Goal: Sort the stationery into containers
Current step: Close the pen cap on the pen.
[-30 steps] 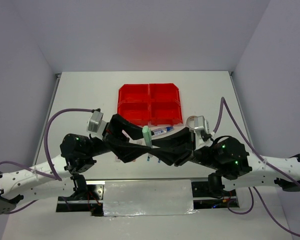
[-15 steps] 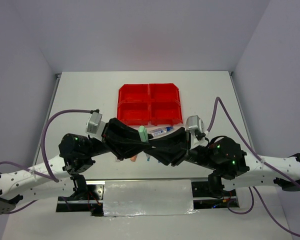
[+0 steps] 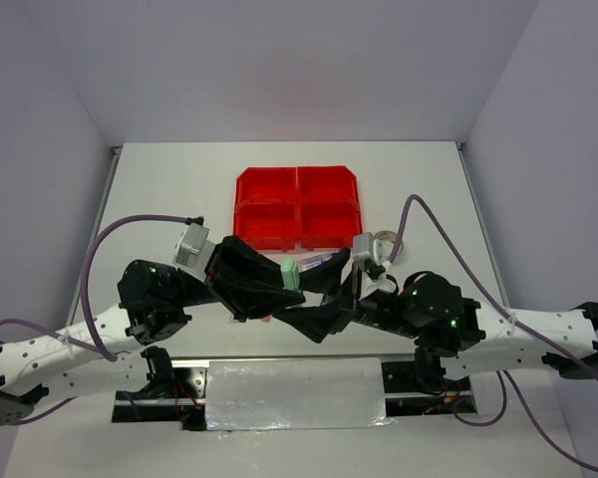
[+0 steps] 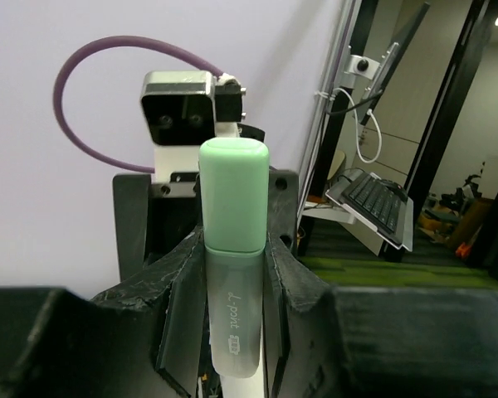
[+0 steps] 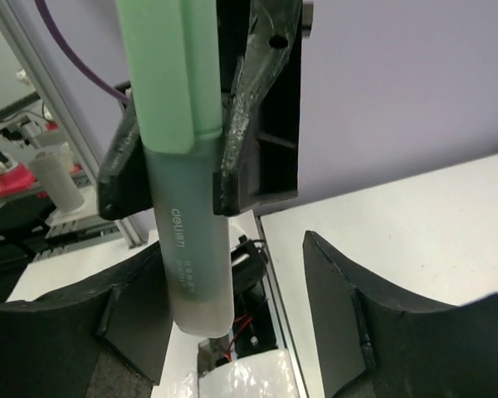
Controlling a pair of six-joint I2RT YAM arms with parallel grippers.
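The highlighter's lower end [image 5: 198,292] is between the open fingers of my right gripper, though nearer one of them. My right gripper should close on it now.
A pastel green highlighter [image 3: 290,273] hangs above the table's near middle, in front of the red containers [image 3: 299,207]. My left gripper [image 3: 282,287] is shut on it. In the left wrist view the two fingers [image 4: 183,307] press both sides of the highlighter [image 4: 232,249], with its cap sticking out beyond them. My right gripper [image 3: 314,311] is open just below it. In the right wrist view the highlighter [image 5: 178,166] stands close to one finger [image 5: 133,307], with a wide gap to the other. A blue pen [image 3: 324,261] lies near the containers.
A clear tape roll [image 3: 387,242] lies to the right of the containers, by the right wrist camera. Both arms cross high over the table's near middle and hide what lies beneath them. A foil-covered strip [image 3: 294,393] runs along the near edge.
My right gripper has opened and let go of the green highlighter, which now rests only in my left gripper. Both arms have drifted slightly left.
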